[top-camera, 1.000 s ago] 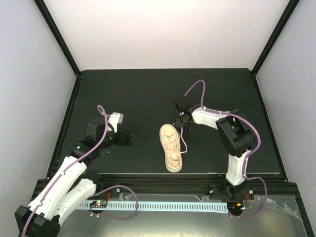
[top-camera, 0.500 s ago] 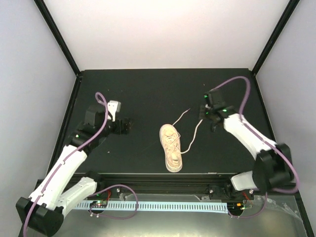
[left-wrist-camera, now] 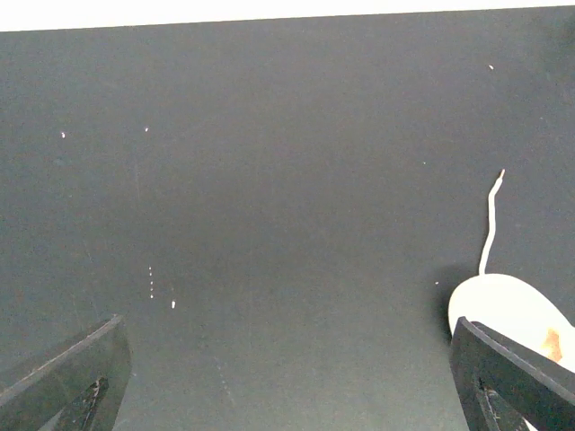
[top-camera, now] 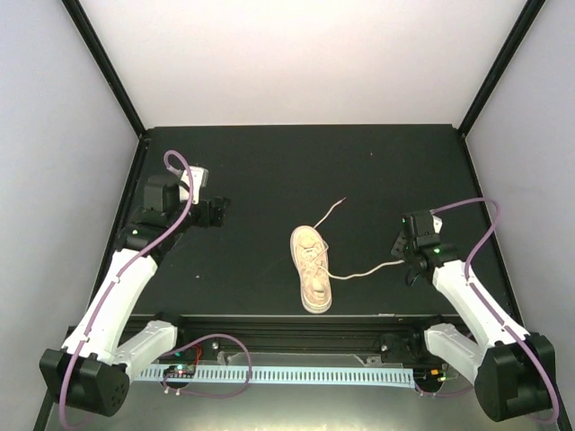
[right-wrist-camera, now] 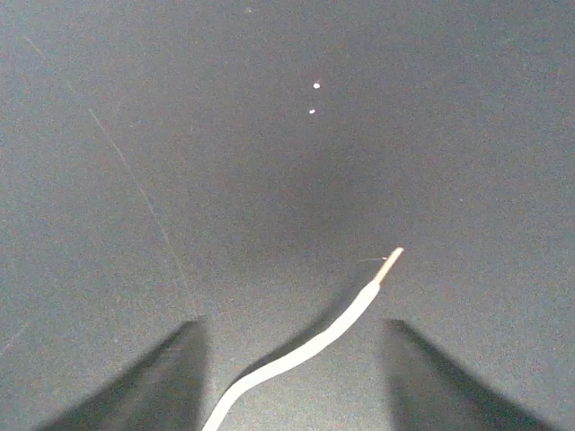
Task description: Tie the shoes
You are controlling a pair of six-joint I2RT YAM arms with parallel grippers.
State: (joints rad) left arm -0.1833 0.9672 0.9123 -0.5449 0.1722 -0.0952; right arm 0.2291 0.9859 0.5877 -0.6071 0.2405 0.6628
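Next, my right gripper takes hold of the off-white lace by its tan-tipped end (top-camera: 401,262) to tie the beige-pink shoe (top-camera: 312,269).
The beige-pink shoe (top-camera: 312,269) lies near the table's front edge, between the two arms. One off-white lace (top-camera: 334,210) trails up and to the right from it. The other lace (top-camera: 367,268) stretches right to my right gripper (top-camera: 402,254). In the right wrist view that lace (right-wrist-camera: 341,323) with its tan tip lies loose between the parted fingers of my right gripper (right-wrist-camera: 292,386), touching neither. My left gripper (top-camera: 216,211) stands wide open, left of the shoe, with nothing in it. In the left wrist view my left gripper (left-wrist-camera: 287,386) faces bare mat, with the shoe's pale end (left-wrist-camera: 503,310) and a lace (left-wrist-camera: 490,224) at the right.
The black mat (top-camera: 269,171) covers the table, with a raised black frame along its sides. White walls close in the back and both sides. A rail with cables (top-camera: 287,373) runs along the near edge between the arm bases.
My right gripper was shut on a lace by the shoe's top. It swung out to the right and nearer, drawing the lace sideways, and its jaws have parted. My left gripper drew back leftward.
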